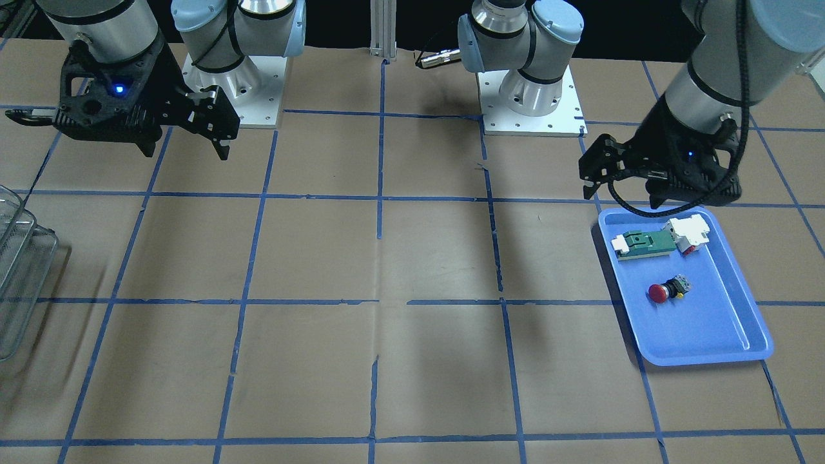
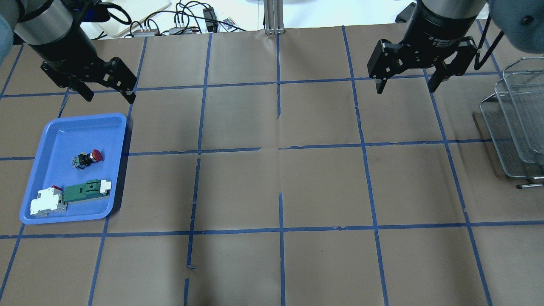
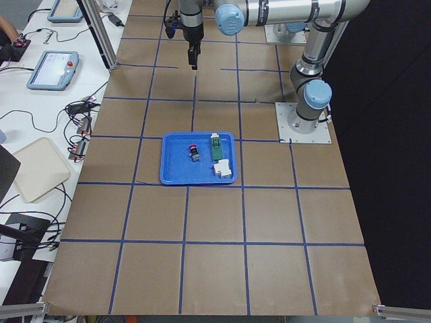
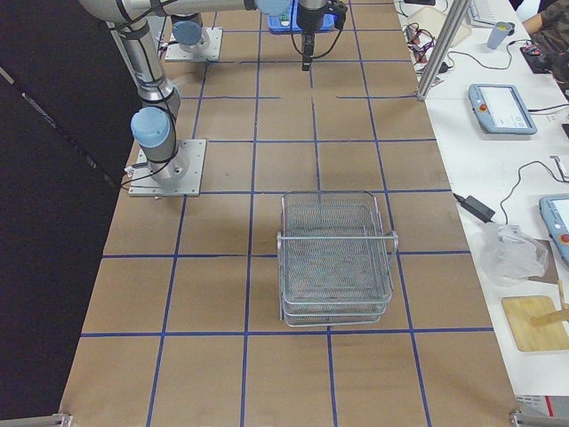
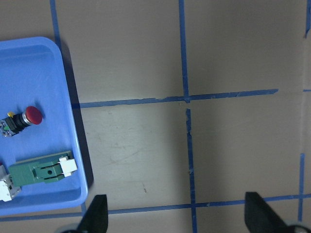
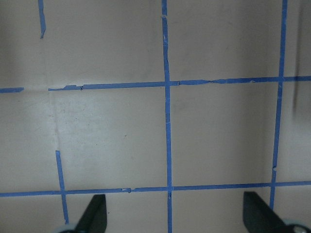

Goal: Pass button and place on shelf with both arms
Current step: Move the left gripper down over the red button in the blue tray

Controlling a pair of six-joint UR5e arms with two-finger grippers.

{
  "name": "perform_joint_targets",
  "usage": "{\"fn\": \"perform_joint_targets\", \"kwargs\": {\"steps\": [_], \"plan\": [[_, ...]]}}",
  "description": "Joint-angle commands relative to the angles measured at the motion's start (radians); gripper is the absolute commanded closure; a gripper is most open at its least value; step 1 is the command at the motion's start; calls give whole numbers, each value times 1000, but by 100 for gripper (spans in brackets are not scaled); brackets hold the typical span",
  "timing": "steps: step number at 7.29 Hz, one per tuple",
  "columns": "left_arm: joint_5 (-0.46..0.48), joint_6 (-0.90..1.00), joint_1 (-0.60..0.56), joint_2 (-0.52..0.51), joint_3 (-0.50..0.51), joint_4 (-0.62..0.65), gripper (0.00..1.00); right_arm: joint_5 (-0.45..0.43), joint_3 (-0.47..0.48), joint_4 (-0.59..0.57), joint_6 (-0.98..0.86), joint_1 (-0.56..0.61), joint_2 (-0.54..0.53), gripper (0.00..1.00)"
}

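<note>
The button is to be handed over, so the left gripper should next grab it by its end block [image 1: 680, 285]. The button's red head [image 1: 658, 293] then stays free.
The red-headed button [image 2: 88, 158] lies on its side in the blue tray [image 2: 63, 136], also seen in the front view [image 1: 667, 290] and the left wrist view [image 5: 22, 119]. My left gripper [image 2: 109, 95] is open and empty, hovering just beyond the tray's far edge; it also shows in the front view [image 1: 622, 196]. My right gripper [image 2: 406, 87] is open and empty above bare table, left of the wire-mesh shelf [image 2: 516, 123]. The shelf also shows in the right side view [image 4: 336, 258], and only its edge in the front view [image 1: 19, 277].
A green-and-white flat part [image 2: 85, 191] and a white block [image 2: 46, 202] lie in the tray beside the button. The table is brown paper with a blue tape grid. The arm bases [image 1: 528, 96] stand at the robot's side.
</note>
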Motion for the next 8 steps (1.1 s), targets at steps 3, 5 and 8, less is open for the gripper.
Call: {"fn": "perform_joint_targets", "kwargs": {"steps": [3, 5, 8], "plan": [[2, 673, 235, -95, -204, 404, 0, 5, 6, -3, 5, 4, 0, 0], [4, 993, 329, -155, -284, 533, 0, 5, 6, -3, 5, 4, 0, 0], [52, 1343, 375, -264, -317, 625, 0, 5, 6, -3, 5, 4, -2, 0]]}}
